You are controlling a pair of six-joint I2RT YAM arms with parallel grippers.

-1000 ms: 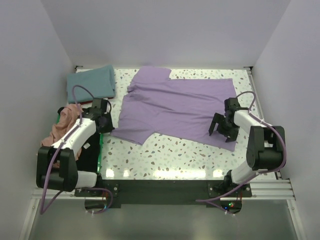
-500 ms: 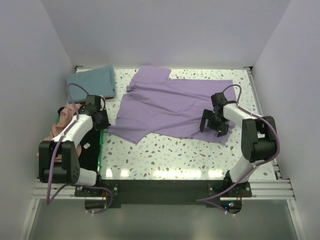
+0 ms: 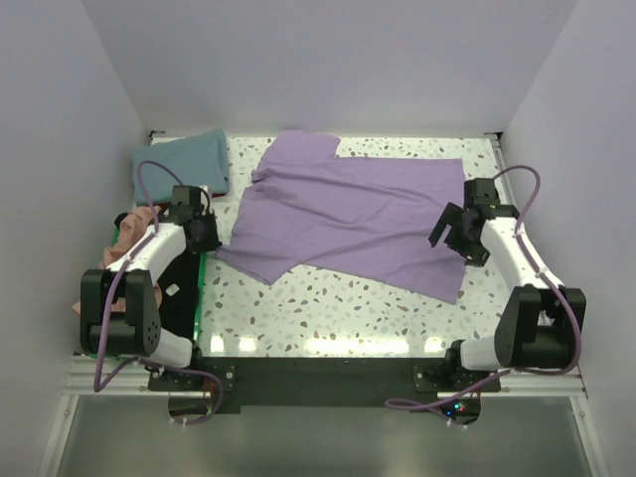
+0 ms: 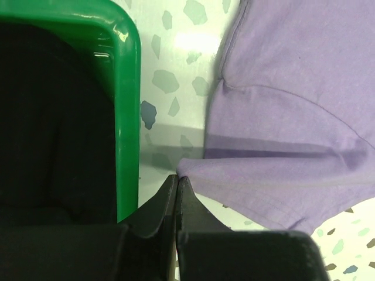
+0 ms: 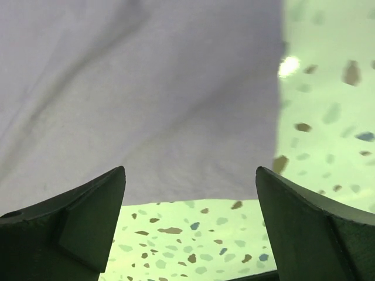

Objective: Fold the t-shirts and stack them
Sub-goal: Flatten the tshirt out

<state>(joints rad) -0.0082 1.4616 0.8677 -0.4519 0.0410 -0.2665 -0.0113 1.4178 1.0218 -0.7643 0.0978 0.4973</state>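
Observation:
I need to pull the t-shirt flat, so my right gripper should next grab the lavender t-shirt's near hem corner, matching my left gripper's hold on the sleeve.
A lavender t-shirt lies spread out on the speckled table. My left gripper is shut on its left sleeve corner beside the green bin; in the left wrist view the shut gripper pinches the tip of the lavender cloth. My right gripper is open and empty above the shirt's right hem; in the right wrist view the gripper hangs over the hem edge of the shirt. A folded teal t-shirt lies at the back left. A salmon pink t-shirt and a black t-shirt lie at the left.
The green bin's rim stands just left of my left gripper and holds the black cloth; its wall shows close in the left wrist view. White walls close in the table at the back and on both sides.
My right gripper has risen above the shirt's right hem, still open; the right hem lies nearly where it was. My left gripper shifted slightly left with the sleeve corner.

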